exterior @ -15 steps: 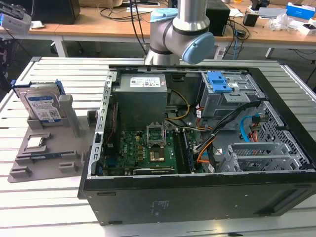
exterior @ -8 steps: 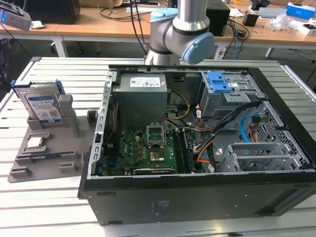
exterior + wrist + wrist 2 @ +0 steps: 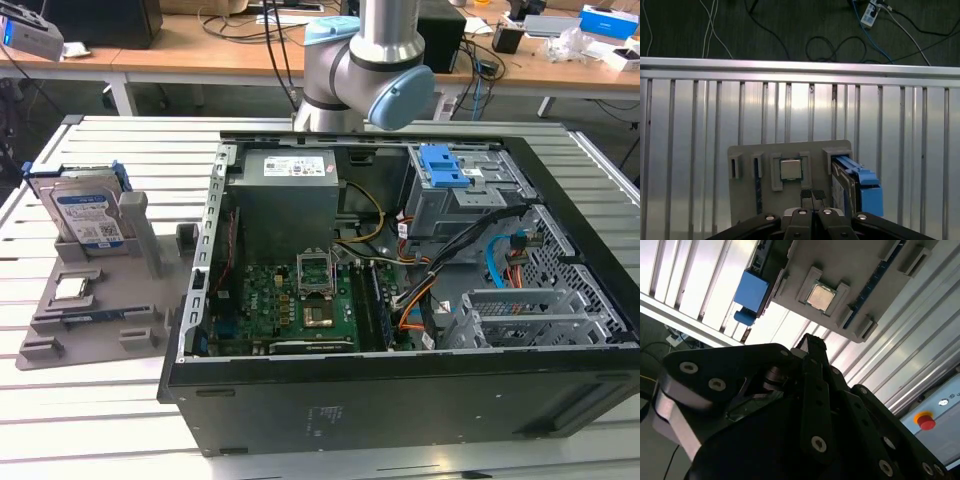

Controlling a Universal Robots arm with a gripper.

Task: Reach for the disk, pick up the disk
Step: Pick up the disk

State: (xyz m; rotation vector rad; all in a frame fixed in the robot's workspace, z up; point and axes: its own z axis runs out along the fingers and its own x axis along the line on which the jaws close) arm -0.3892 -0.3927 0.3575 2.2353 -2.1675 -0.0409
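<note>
My gripper is to grab the disk next across its flat sides at the exposed upper end (image 3: 80, 186), because the grey holder wraps around the disk's lower end.
The disk (image 3: 85, 212) stands on edge in a slot of the grey holder (image 3: 140, 235) at the exterior view's left, its white-and-blue label facing the camera and a blue frame around it. The first wrist view looks down on the disk (image 3: 856, 184) edge-on, beside the small silver chip (image 3: 790, 169). My gripper (image 3: 812, 194) hangs well above the holder with its two black fingertips together and nothing between them, over the spot between chip and disk. In the second wrist view the gripper (image 3: 811, 344) shows side-on, with the disk's blue frame (image 3: 751, 291) beyond it.
An open computer case (image 3: 560, 390) fills the middle and right of the slatted metal table (image 3: 110, 400), with a bare blue bracket (image 3: 445, 165) in its drive bay. The arm's grey-and-blue joints (image 3: 370, 70) rise behind it. A red stop button (image 3: 925, 421) sits by the table edge. Cables (image 3: 840, 45) lie on the floor.
</note>
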